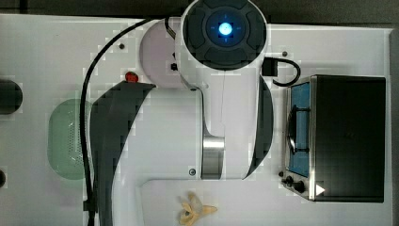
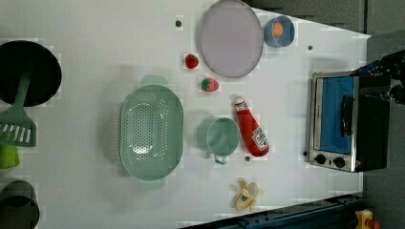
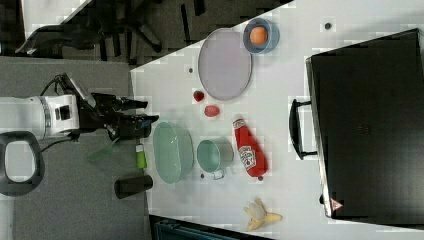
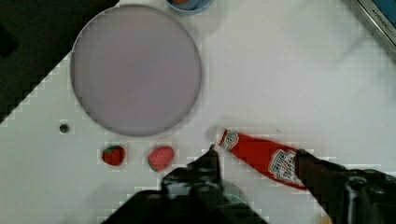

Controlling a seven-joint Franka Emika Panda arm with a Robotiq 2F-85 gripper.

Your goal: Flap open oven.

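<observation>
My gripper should close next, then hook the oven's blue glass door (image 2: pixel 330 107) by the dark bar handle (image 2: pixel 346 116) with its shut fingers, to flap the oven open.
The oven (image 2: pixel 344 121) stands at the left view's right, a black box with a silver front frame and a blue glass door. The door is closed and its dark bar handle (image 2: pixel 346 116) faces the table's middle. From the top view the oven (image 1: pixel 348 136) shows its door and handle (image 1: pixel 292 129) turned toward the arm. My gripper (image 3: pixel 144 111) hangs high over the table, well apart from the oven (image 3: pixel 367 125). In the wrist view the gripper (image 4: pixel 257 161) is open with nothing between its fingers (image 4: pixel 212 163). Only a silver corner of the oven (image 4: pixel 373 14) reaches the wrist view.
Far below the gripper lies a ketchup bottle (image 2: pixel 252 129), between a green cup (image 2: pixel 222 137) and the oven. A lilac plate (image 2: pixel 231 38), two strawberries (image 2: pixel 209 85), a blue bowl with an orange (image 2: pixel 278 31), a green colander (image 2: pixel 151 131) and a banana (image 2: pixel 247 194) share the white table.
</observation>
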